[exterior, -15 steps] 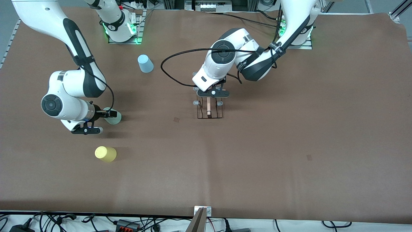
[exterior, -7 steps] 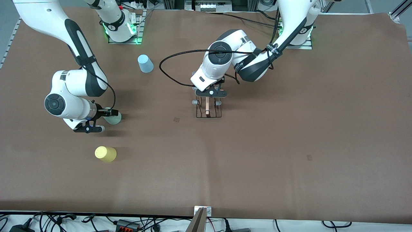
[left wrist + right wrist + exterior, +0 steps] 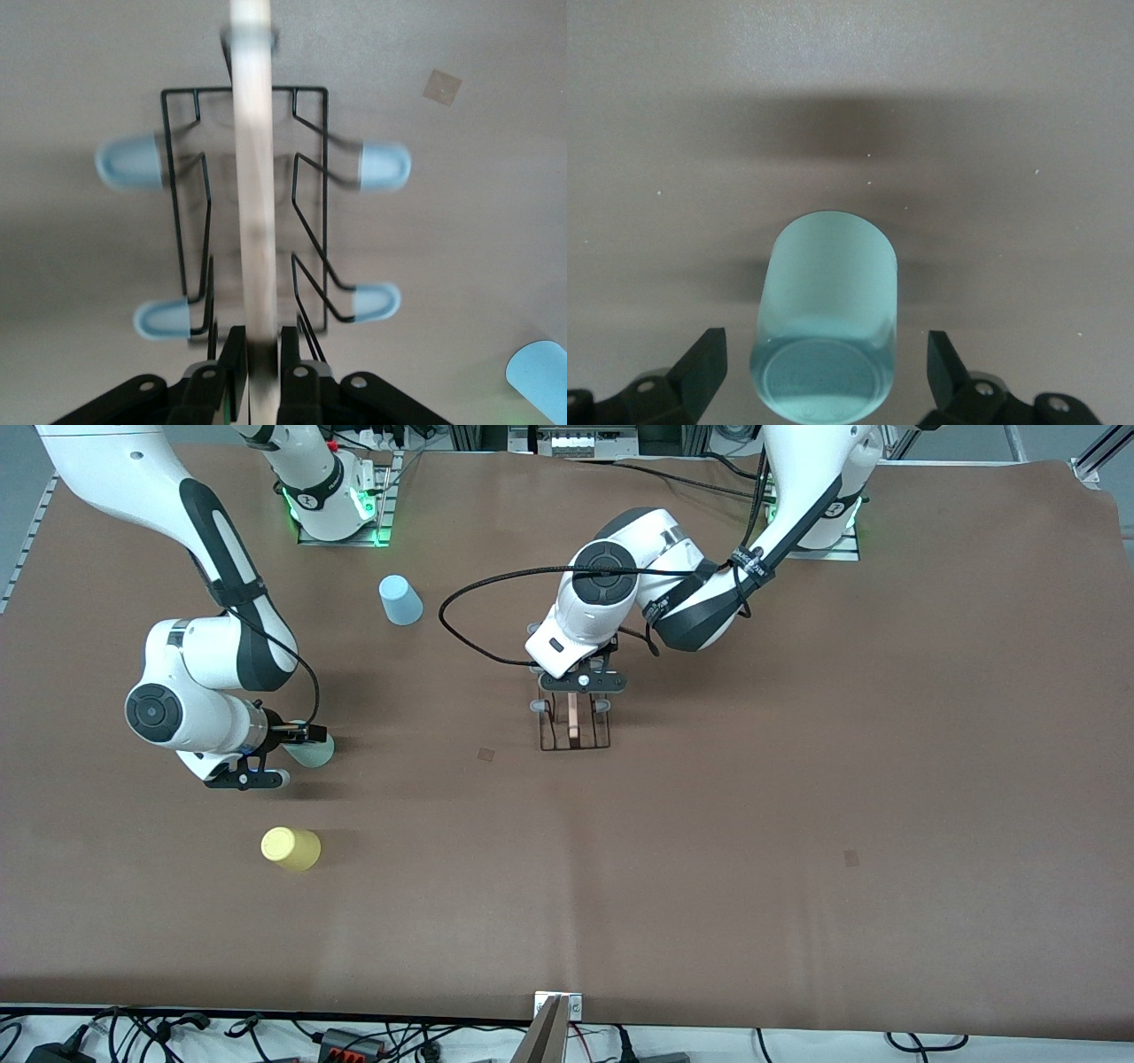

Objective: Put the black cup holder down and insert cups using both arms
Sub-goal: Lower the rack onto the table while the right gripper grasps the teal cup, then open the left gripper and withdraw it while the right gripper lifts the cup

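Note:
My right gripper's fingers are beside the lower sides of the pale green cup (image 3: 314,751) (image 3: 826,283), so it is now time to close, which would catch the cup.
The black cup holder (image 3: 574,731) stands on the brown table mat near the middle, its wire frame and pale-tipped prongs seen from above. My left gripper (image 3: 576,693) is shut on its wooden rod handle (image 3: 252,177), one finger on each side, as the left wrist view shows (image 3: 259,341). The pale green cup (image 3: 314,751) sits toward the right arm's end of the table. My right gripper (image 3: 306,737) is open around it, with a gap on each side (image 3: 824,347). The cup's closed base (image 3: 822,385) faces the right wrist camera.
A light blue cup (image 3: 400,600) stands farther from the front camera, between the two arm bases. The yellow cup (image 3: 290,849) stands nearer the front camera than the green one. Bare brown mat (image 3: 797,797) covers the left arm's end of the table.
The right gripper has edged a little closer around the green cup. The left hand has shifted slightly with the rack's handle between its fingers.

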Robot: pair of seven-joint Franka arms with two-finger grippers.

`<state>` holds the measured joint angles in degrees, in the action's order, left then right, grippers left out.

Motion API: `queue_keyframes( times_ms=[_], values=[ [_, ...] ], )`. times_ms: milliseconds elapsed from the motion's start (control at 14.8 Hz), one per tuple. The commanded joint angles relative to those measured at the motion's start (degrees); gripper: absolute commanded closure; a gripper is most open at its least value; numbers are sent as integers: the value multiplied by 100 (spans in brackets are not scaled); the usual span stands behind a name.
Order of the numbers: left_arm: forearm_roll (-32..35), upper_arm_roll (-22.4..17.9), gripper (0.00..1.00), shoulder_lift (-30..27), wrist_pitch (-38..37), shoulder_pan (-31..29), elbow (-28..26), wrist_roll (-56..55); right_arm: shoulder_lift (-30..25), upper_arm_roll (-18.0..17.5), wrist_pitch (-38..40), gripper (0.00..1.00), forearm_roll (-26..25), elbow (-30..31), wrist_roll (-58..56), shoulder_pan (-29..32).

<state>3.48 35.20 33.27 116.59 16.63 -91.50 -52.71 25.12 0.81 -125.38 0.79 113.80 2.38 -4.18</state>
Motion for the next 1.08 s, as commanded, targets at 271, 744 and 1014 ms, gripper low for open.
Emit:
queue_keyframes(
  times_ms=[271,744,1014],
  values=[
    [127,66,0,-196,-794,-1,238,-144,-51,-19,-22,51,62,29,43,22],
    [48,75,0,-1032,-3084,-1010,825,777,-95,-28,907,85,53,-857,-62,-4],
    [57,83,0,-1497,-3976,-2187,1047,1672,-104,-343,2049,85,62,-2069,-36,-57]
  ],
)
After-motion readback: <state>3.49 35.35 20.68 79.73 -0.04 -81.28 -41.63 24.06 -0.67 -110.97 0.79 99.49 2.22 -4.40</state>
